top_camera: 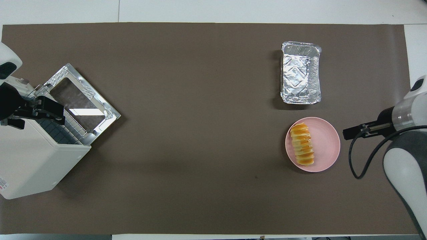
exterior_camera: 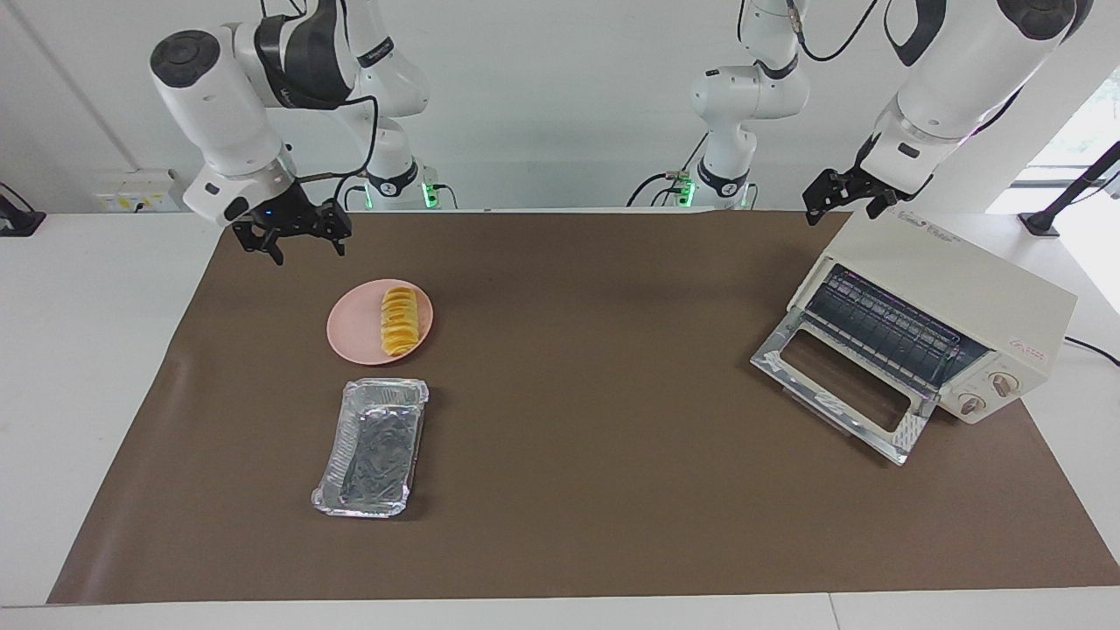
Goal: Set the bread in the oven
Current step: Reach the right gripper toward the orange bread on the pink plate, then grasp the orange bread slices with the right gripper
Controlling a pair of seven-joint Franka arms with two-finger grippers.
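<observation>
The robot's right gripper needs to grab the golden loaf by its ridged body [top_camera: 302,144] next, so that the loaf gets into the foil tray [top_camera: 300,72] for baking.
The bread [exterior_camera: 399,320] [top_camera: 302,144], a ridged golden loaf, lies on a pink plate [exterior_camera: 354,331] [top_camera: 325,143] toward the right arm's end of the table. The cream oven [exterior_camera: 954,280] [top_camera: 30,166] stands at the left arm's end, its glass door [exterior_camera: 840,389] [top_camera: 81,100] folded down open and the wire rack showing. My right gripper [exterior_camera: 308,252] [top_camera: 348,132] hangs open and empty over the brown mat, just off the plate's rim. Above the oven's top my left gripper [exterior_camera: 842,214] [top_camera: 40,115] is open, holding nothing.
An empty silver foil tray [exterior_camera: 372,446] [top_camera: 301,71] sits just farther from the robots than the plate. A brown mat [exterior_camera: 595,350] covers most of the white table. The bases of my own two arms stand at the wall.
</observation>
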